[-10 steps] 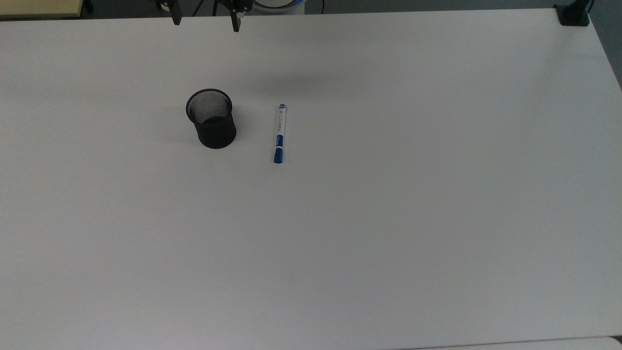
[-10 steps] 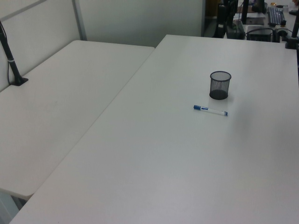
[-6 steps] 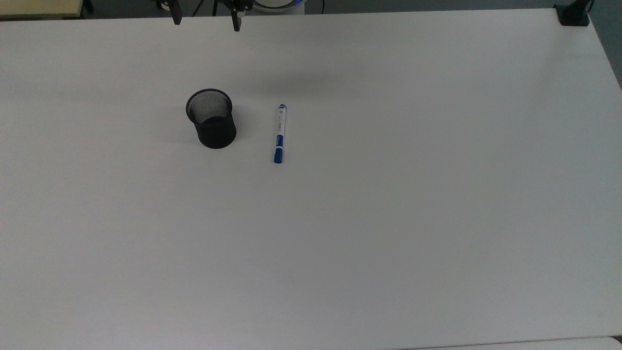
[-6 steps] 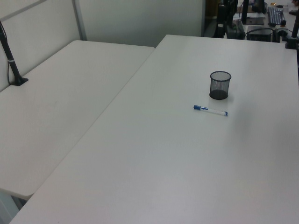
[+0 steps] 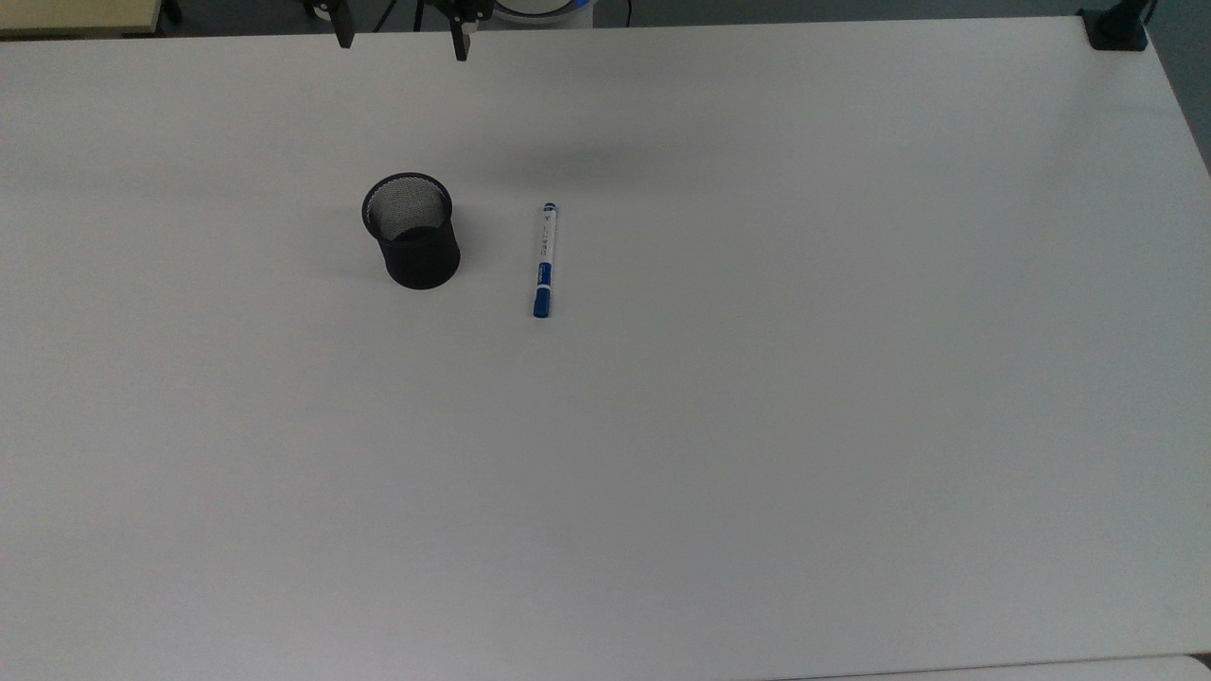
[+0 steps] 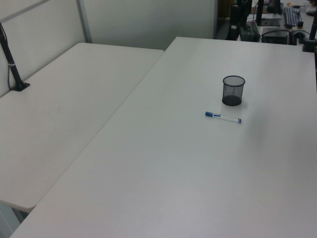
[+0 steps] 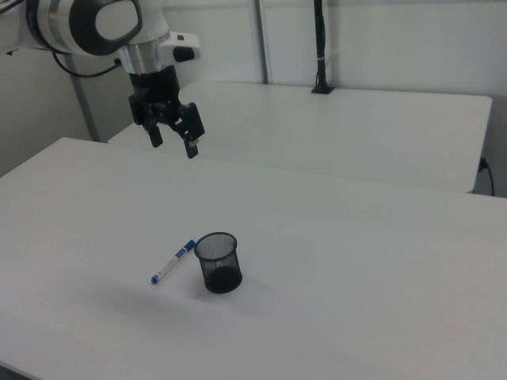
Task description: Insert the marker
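The marker needs to go into the black mesh cup (image 6: pixel 233 90), so the robot's gripper should next grab it by its blue-end with the cap (image 6: pixel 209 114).
The marker (image 5: pixel 544 259) lies flat on the white table (image 5: pixel 757 378), white barrel with a blue cap at its near end in the top view. It also shows in the left view (image 6: pixel 223 117) and the right view (image 7: pixel 173 261). A black mesh cup (image 5: pixel 411 230) stands upright and empty just to the top view's left of it, also seen as the cup (image 6: pixel 233 90) and the cup (image 7: pixel 218 262). My gripper (image 7: pixel 173 142) hangs open high above the table, well away from both, with nothing between its fingers; its fingertips (image 5: pixel 459 45) reach in at the top view's upper edge.
A second white table (image 6: pixel 59 109) adjoins on the left view's left, with a black clamp post (image 6: pixel 12 69). Another black clamp (image 5: pixel 1116 28) sits at the table's far right corner in the top view. Wide bare tabletop surrounds the cup and marker.
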